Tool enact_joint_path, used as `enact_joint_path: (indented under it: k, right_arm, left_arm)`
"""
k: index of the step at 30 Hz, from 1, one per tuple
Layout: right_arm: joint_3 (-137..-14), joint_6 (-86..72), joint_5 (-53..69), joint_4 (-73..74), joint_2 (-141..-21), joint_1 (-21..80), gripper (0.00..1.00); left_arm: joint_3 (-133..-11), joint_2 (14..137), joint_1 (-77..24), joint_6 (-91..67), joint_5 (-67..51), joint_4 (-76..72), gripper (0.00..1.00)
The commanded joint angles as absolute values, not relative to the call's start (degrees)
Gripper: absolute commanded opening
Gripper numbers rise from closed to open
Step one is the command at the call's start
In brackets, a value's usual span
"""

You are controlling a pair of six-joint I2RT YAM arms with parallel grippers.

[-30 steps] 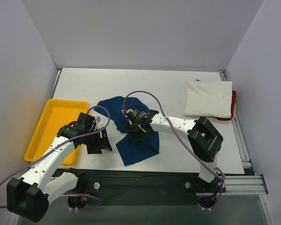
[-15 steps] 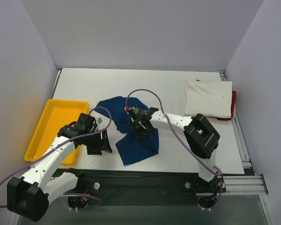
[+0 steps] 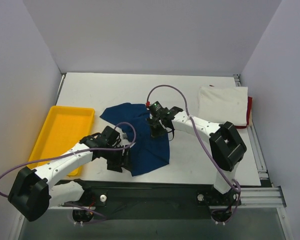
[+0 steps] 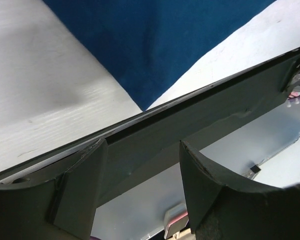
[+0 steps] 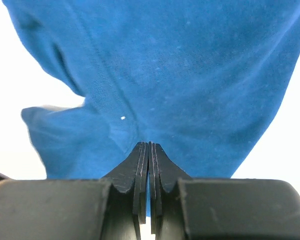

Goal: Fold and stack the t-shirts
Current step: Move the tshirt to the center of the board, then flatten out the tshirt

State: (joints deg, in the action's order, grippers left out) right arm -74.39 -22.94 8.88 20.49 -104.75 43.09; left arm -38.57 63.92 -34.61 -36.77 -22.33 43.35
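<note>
The left gripper grabs the navy blue t-shirt's near corner (image 3: 133,174) (image 4: 143,101) next. That lets both grippers then spread the crumpled cloth for folding.
The navy blue t-shirt (image 3: 140,140) lies crumpled in the middle of the table. My right gripper (image 3: 156,131) is shut but empty, just above the cloth, which lies on the table. My left gripper (image 3: 121,161) is open and empty at the shirt's near left corner, by the table's front edge; the navy cloth (image 4: 160,45) lies just beyond its fingers (image 4: 210,185). The cream-white t-shirt (image 3: 222,106) lies folded at the far right, on top of the red one (image 3: 249,111), of which only an edge shows.
A yellow plastic tray (image 3: 60,137) stands at the left side of the table. The table's front edge and its dark rail (image 4: 200,120) run right under my left gripper. Grey walls close the back and sides.
My right gripper has moved up and to the right. My left arm has swung right, from beside the tray to the shirt's near left corner.
</note>
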Motion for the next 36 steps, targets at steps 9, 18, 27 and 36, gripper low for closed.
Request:
enact_joint_path:
  k: [9,18,27,36]
  right_arm:
    - [-72.42,-24.08,9.93,22.15,-98.0,43.42,0.0]
    - [-71.37,-23.56,9.58,22.32,-96.07,42.8,0.0]
    - [-71.45,-22.06,9.05,22.68,-94.83,42.45,0.0]
    - [-74.79,-21.18,12.39,22.59,-100.18,43.94,0.15]
  left_arm:
    - [-38.06,74.7,-41.13,-42.1,-21.88,31.82,0.7]
    - [-42.89,85.51,-42.71,-42.19,-20.57,33.31,0.56]
    - [-45.61,89.39,-42.89,-39.9,-19.52,36.82,0.0]
    - [-43.51,76.56,-42.63,-41.75,-11.87,43.24,0.0]
